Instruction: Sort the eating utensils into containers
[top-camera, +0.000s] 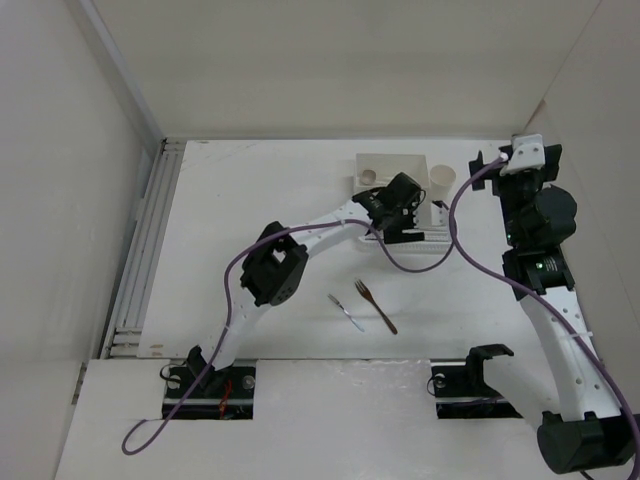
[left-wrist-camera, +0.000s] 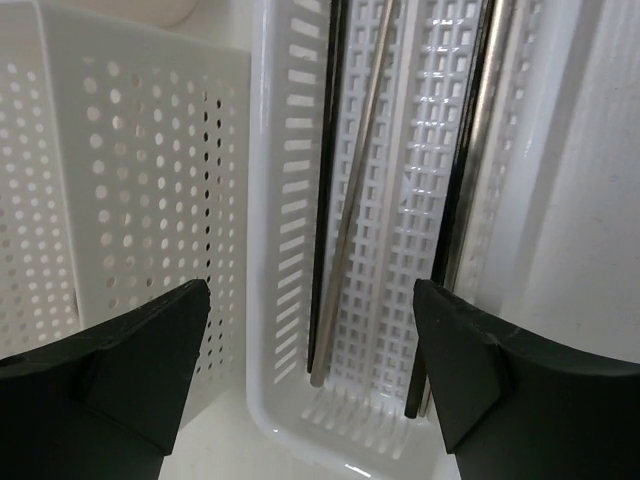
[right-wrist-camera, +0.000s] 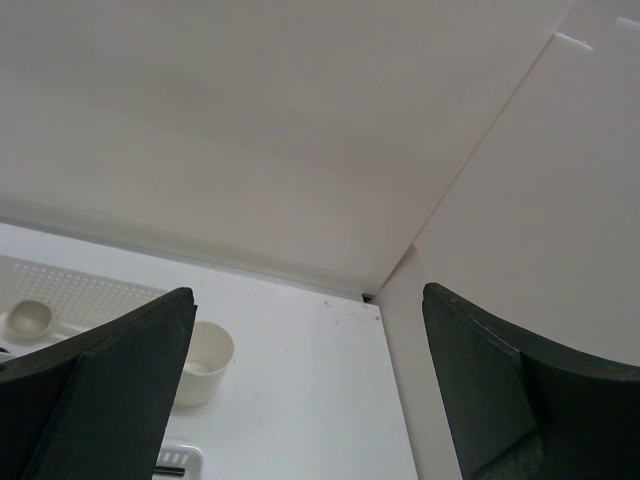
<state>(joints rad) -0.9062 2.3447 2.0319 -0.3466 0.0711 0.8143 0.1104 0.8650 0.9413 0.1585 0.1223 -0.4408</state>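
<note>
I will grab the longer brown fork by its handle (top-camera: 381, 312) with my right gripper next, so the end of the fork's handle stays free to go into the cream cup.
My left gripper (left-wrist-camera: 310, 350) is open and empty, hovering just above the narrow white mesh tray (left-wrist-camera: 285, 330). Thin dark and metallic chopsticks (left-wrist-camera: 345, 220) lie lengthwise in that tray, between my fingers. In the top view this gripper (top-camera: 403, 222) covers the tray (top-camera: 432, 240). A small silver fork (top-camera: 346, 312) and a longer brown fork (top-camera: 376, 306) lie on the table in front. A beige spoon (top-camera: 368, 177) lies in the rectangular box (top-camera: 392, 162). The cream cup (top-camera: 442, 180) stands to its right. My right gripper (top-camera: 487, 165) is open, empty and raised. No black spoon shows.
The perforated box wall (left-wrist-camera: 120, 180) stands just behind the tray. The right wrist view shows the cup (right-wrist-camera: 205, 360), the spoon (right-wrist-camera: 30, 317) and the enclosure's back corner (right-wrist-camera: 365, 297). White walls close in at the back and right.
</note>
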